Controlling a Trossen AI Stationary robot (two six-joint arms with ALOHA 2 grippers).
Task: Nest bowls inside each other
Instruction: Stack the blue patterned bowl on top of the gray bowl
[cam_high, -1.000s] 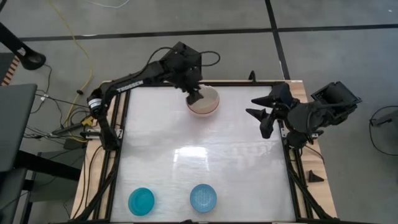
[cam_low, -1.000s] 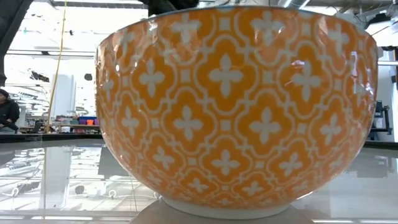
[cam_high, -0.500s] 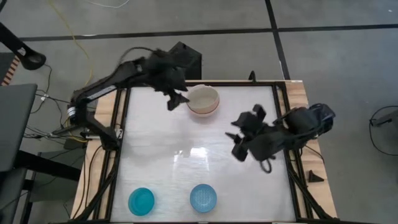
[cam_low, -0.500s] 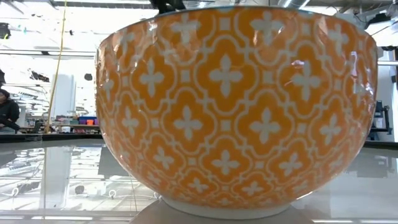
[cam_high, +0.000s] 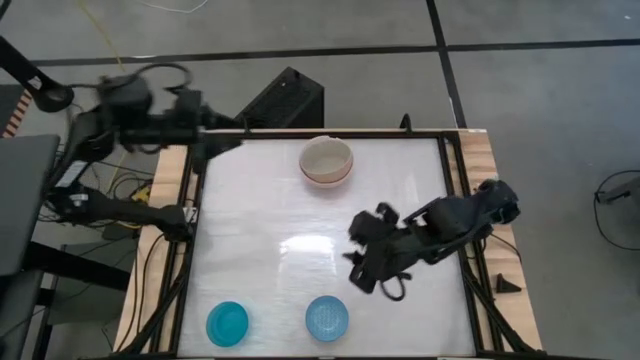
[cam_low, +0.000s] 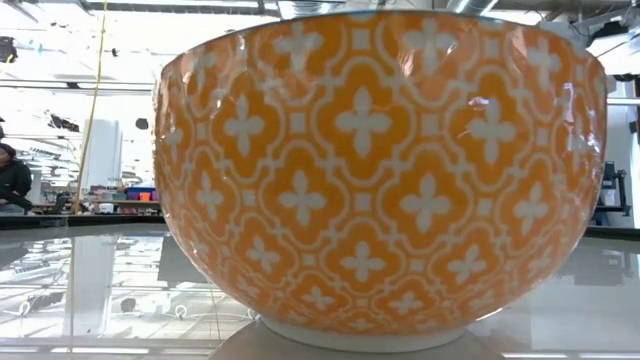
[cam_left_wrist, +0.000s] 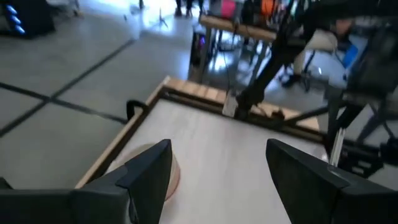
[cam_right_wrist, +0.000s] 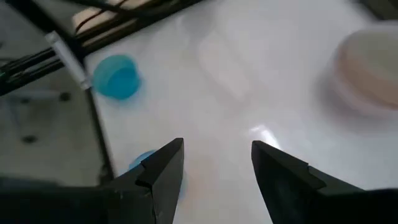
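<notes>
The light blue bowl needs to nest inside the stack of bowls. My right gripper should next grab the bowl by its rim.
A stack of bowls stands on its base at the table's far middle, pale beige inside with a salmon rim. In the low view its outer wall is orange with a white pattern and fills the picture. A turquoise bowl and a light blue bowl sit near the front edge. My left gripper hangs open over the far left corner, away from the stack. My right gripper is open above the table's middle right, with the light blue bowl and the turquoise bowl beyond it.
A black frame borders the white tabletop on its left and right sides. Open tabletop lies between the stack and the two blue bowls. A black box stands on the floor behind the far edge.
My left gripper has left its place over the bowl stack, rising and swinging toward the far left corner while tipping nearer to level. My right gripper has come in from the right edge toward the table's middle and near side, sinking lower. The stack has stayed put.
</notes>
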